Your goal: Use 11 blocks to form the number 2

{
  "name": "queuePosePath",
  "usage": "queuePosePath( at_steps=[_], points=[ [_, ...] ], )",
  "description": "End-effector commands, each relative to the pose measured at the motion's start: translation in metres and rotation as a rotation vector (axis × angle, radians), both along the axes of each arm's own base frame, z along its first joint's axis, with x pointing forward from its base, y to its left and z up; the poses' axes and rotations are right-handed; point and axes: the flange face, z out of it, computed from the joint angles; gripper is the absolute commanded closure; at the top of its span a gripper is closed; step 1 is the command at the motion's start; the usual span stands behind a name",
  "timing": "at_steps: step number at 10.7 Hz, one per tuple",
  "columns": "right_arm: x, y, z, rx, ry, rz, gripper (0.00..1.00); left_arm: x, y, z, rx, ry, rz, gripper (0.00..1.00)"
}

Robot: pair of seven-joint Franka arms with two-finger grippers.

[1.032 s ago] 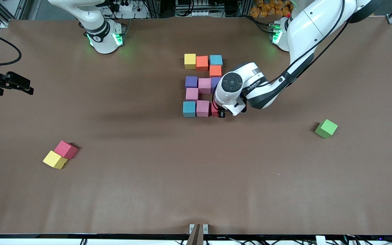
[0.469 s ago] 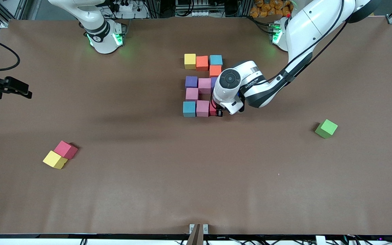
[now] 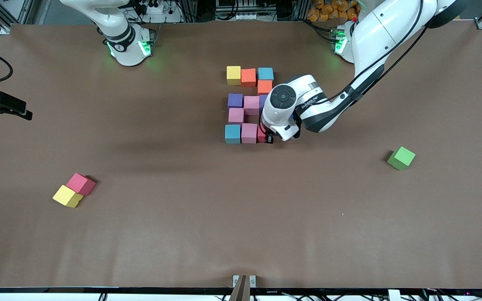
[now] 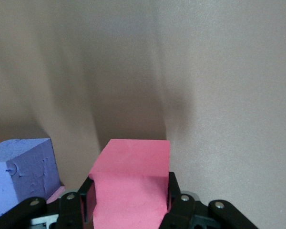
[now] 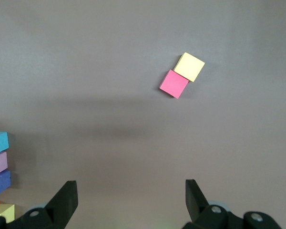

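My left gripper opens next, since the red block (image 3: pixel 261 134) has its lower edge on the tabletop beside the pink cube, so the block would stand.
The number 2 stands in mixed-colour blocks mid-table: yellow (image 3: pixel 233 75), orange (image 3: pixel 248 77) and light blue (image 3: pixel 265 73) form the row farthest from the camera. An orange cube (image 3: pixel 265 87), a purple-pink row (image 3: pixel 251 105) and a pink cube (image 3: pixel 236 115) follow. The nearest row has light blue (image 3: pixel 232 133) and pink (image 3: pixel 249 133). My left gripper (image 3: pixel 267 137) is shut on the red block (image 3: pixel 261 134) (image 4: pixel 133 181), low beside that pink cube, and my wrist hides part of the figure. My right gripper (image 3: pixel 19 109) (image 5: pixel 128 200) hangs open and empty over the right arm's end.
A loose crimson cube (image 3: pixel 80 183) (image 5: pixel 174 83) touches a loose yellow cube (image 3: pixel 67 196) (image 5: pixel 189 67), nearer the camera toward the right arm's end. A green cube (image 3: pixel 401 157) lies toward the left arm's end. A purple cube (image 4: pixel 21 176) shows beside the held block.
My left gripper has shifted the red block a little closer to the pink cube of the nearest row. My right gripper has drifted outward toward the table's edge.
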Motion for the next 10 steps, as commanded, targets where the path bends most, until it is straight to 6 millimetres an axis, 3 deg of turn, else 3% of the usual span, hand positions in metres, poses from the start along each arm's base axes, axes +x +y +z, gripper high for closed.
queuePosePath(
  at_steps=[1, 4, 5, 6, 7, 8, 10],
  points=[
    [0.005, -0.004, 0.002, 0.021, -0.003, 0.008, 0.0, -0.005, 0.002, 0.002, 0.002, -0.028, -0.026, 1.0],
    [0.005, -0.004, 0.001, 0.021, -0.002, 0.009, 0.0, 0.0, 0.004, 0.0, -0.002, -0.027, -0.034, 0.94],
    [0.005, -0.004, 0.001, 0.021, -0.002, 0.009, 0.0, 0.002, 0.005, -0.001, -0.003, -0.026, -0.032, 0.83],
    [0.005, -0.004, 0.001, 0.021, -0.002, 0.009, 0.0, 0.002, 0.005, -0.001, -0.002, -0.023, -0.028, 0.66],
    [0.005, -0.004, 0.001, 0.021, -0.002, 0.009, 0.0, 0.002, 0.005, -0.001, -0.002, -0.023, -0.028, 0.33],
    [0.005, -0.004, 0.001, 0.021, -0.002, 0.009, 0.0, 0.003, 0.006, -0.001, -0.003, -0.026, -0.038, 0.25],
    [0.006, -0.005, 0.0, 0.02, 0.0, 0.009, 0.0, 0.013, 0.008, 0.007, -0.017, -0.032, -0.038, 0.24]
  ],
)
